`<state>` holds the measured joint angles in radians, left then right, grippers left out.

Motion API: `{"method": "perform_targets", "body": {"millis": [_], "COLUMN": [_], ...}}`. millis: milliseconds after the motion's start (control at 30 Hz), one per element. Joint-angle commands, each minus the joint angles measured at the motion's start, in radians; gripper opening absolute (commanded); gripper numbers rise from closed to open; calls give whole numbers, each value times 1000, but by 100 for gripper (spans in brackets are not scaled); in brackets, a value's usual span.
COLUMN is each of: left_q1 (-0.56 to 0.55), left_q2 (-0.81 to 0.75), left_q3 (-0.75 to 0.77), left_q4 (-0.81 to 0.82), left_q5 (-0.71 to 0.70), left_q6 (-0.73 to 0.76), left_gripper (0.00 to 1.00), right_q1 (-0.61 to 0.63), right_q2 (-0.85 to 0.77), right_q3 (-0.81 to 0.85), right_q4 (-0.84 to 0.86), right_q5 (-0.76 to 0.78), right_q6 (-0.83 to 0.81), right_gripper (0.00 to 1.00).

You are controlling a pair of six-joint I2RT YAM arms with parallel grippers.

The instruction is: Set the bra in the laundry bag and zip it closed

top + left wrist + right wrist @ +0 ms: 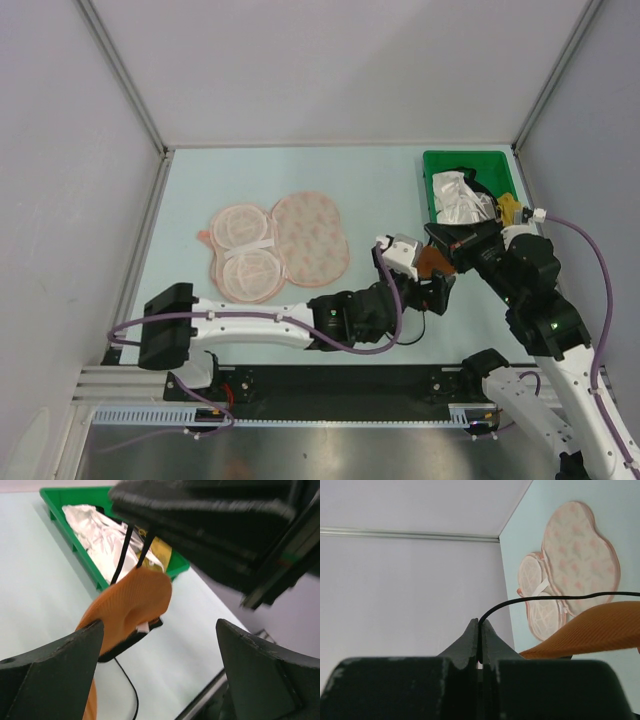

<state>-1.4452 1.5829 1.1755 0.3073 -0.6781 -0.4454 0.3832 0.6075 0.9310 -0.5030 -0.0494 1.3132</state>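
Note:
My left gripper grabs the orange bra at its cup (600,630), by its edge (574,649), next. That leaves my right gripper free to help lay the bra out.
The orange bra (431,262) hangs by a thin black strap from my right gripper (443,240), which is shut on that strap (530,601). In the right wrist view the gripper (480,626) pinches the strap and an orange cup (600,630) hangs beside it. My left gripper (159,625) is open just below the bra (132,602), whose cup sits against the left finger (55,675). In the top view the left gripper (438,287) is right under the right one. The pink laundry bag (278,245) lies open on the table to the left, mesh panels up, and also shows in the right wrist view (570,565).
A green plastic bin (432,170) with crumpled white satin and mustard-yellow underwear stands at the back right, just behind both grippers; it also shows in the left wrist view (90,565). The table's near edge and metal rail run just below the left gripper. White walls enclose the table.

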Motion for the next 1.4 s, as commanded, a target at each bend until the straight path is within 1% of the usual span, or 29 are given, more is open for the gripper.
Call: {"method": "perform_targets", "body": {"millis": [0,100,133,167,200,233,267,300,333,400,433,500,533,567,600,667,733,833,900,1000,1067,1100,1133,1200,1233,1267,1300,1333,1367], "left_q1": [-41,-57,-57,-57,-57,-57,-57,-57,-57,-55,-49,14,46,110,133,182,198,250,278,279,282,284,287,286,286,286,287,286,286], "left_q2": [104,150,132,112,89,66,2,-30,-70,-185,-223,-331,-354,-372,-391,-386,-353,-287,-255,-195,-166,-164,-167,-198,-211,-243,-256,-268,-276], "left_q3": [173,254,242,219,192,134,98,60,-7,-65,-130,-178,-209,-217,-223,-221,-189,-151,-128,-74,-33,-21,-4,12,13,19,30,56,78], "left_q4": [-57,-160,-193,-165,-133,-97,-76,-32,-25,-42,-40,-85,-102,-120,-141,-158,-206,-224,-231,-241,-261,-286,-299,-370,-384,-410,-486,-535,-653], "left_q5": [-225,-380,-386,-358,-269,-230,-197,-95,-56,6,111,278,469,539,589,717,715,797,890,887,818,714,680,518,441,370,315,195,140], "left_q6": [-12,-48,-67,-17,47,130,160,224,240,263,276,278,280,281,306,347,413,442,473,471,453,426,416,399,381,354,294,260,170], "left_gripper": [100,99,100,99,99,99,99,99,99,100,100,100,99,99,99,99,99,100,99,93,69,58,43,31,18,11,8,9,9], "right_q1": [5,3,6,3,3,3,3,-1,-3,-10,-13,-21,-26,-30,-32,-36,-40,-40,-41,-41,-43,-43,-44,-49,-47,-49,-50,-52,-52], "right_q2": [-12,-8,-3,1,5,15,21,24,32,28,25,9,6,0,-2,-8,-11,-15,-17,-20,-18,-20,-18,-15,-12,-5,0,6,8], "right_q3": [49,58,65,72,78,89,94,98,94,80,72,36,23,-1,-12,-38,-44,-54,-55,-61,-57,-52,-44,-43,-41,-40,-35,-28,-17], "right_q4": [-20,0,0,3,15,21,27,37,47,75,93,147,167,187,214,242,253,282,296,331,331,321,310,267,252,215,190,160,115], "right_q5": [48,45,40,36,30,5,-12,-51,-78,-124,-188,-275,-309,-343,-393,-440,-477,-514,-521,-530,-521,-498,-488,-457,-446,-435,-411,-396,-380], "right_q6": [32,11,0,-15,-50,-72,-97,-133,-147,-167,-196,-203,-201,-201,-200,-189,-184,-166,-149,-120,-124,-134,-158,-184,-213,-235,-258,-326,-360], "right_gripper": [0,0,0,0,1,1,1,1,1,1,1,0,0,0,0,0,0,0,0,0,0,0,1,13,20,32,39,53,57]}}
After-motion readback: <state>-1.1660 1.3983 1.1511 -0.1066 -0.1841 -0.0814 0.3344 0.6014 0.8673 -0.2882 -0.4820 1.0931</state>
